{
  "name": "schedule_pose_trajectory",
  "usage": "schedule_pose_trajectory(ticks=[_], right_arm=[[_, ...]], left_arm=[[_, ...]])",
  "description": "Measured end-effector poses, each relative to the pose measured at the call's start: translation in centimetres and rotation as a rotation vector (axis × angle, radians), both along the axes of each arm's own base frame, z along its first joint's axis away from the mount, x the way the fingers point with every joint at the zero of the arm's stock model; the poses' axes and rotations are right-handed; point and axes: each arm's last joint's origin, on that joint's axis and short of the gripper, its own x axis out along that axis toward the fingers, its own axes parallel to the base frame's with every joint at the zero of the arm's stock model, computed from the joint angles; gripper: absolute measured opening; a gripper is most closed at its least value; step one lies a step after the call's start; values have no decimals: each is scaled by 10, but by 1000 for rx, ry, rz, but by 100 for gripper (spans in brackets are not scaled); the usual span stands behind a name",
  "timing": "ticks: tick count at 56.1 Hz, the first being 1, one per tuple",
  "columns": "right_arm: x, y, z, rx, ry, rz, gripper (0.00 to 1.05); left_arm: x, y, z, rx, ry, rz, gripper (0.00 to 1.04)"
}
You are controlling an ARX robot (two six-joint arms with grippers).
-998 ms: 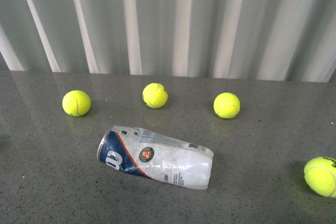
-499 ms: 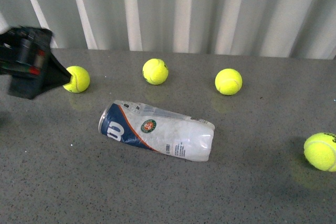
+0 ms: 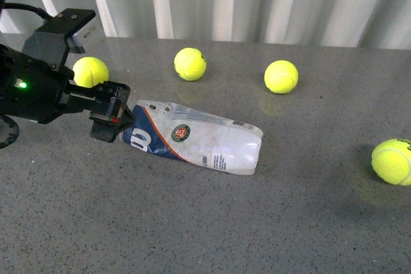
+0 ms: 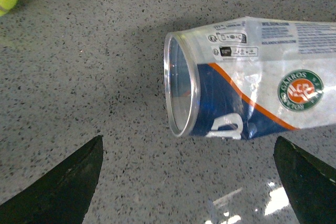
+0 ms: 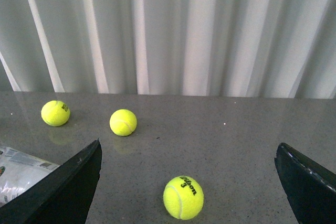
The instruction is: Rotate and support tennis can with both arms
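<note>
The can should be grabbed by its metal rim (image 4: 194,90) next, with my left gripper. Then the can's printed body (image 4: 273,72) stays free for the other arm to support.
The tennis can (image 3: 196,139) lies on its side on the grey table (image 3: 212,229), crumpled at its right end, its metal-rimmed end (image 3: 130,134) pointing left. My left gripper (image 3: 110,119) is open and sits right at that rimmed end, above and beside it. In the left wrist view the can (image 4: 252,77) and its rim (image 4: 178,85) lie just beyond the open left gripper (image 4: 187,141), with nothing between the fingers. My right gripper (image 5: 188,144) is open over bare table, a corner of the can (image 5: 21,174) far off to one side. The right arm is out of the front view.
Yellow-green tennis balls rest on the table: one (image 3: 90,72) behind the left arm, one (image 3: 190,63) and another (image 3: 281,76) beyond the can, one (image 3: 392,162) at the right edge. That last ball (image 5: 182,198) lies in front of the right gripper. White curtains hang behind the table.
My left arm has come in from the left and moved right and down to the can's rimmed end. The can lies where it was.
</note>
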Motion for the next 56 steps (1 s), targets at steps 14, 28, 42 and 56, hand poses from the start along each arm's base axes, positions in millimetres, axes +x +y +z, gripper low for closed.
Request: schedule_pose_trajectory(ticks=[14, 28, 42, 56], right_arm=[[0, 0, 0, 0, 0, 0, 98], [0, 0, 0, 0, 0, 0, 98], [0, 0, 0, 0, 0, 0, 98], [0, 0, 0, 0, 0, 0, 98]], left_arm=[[22, -14, -18, -86, 2, 36, 98], [29, -26, -30, -188, 36, 62, 98], [25, -29, -42, -239, 91, 97, 82], [24, -27, -44, -251, 103, 130, 42]])
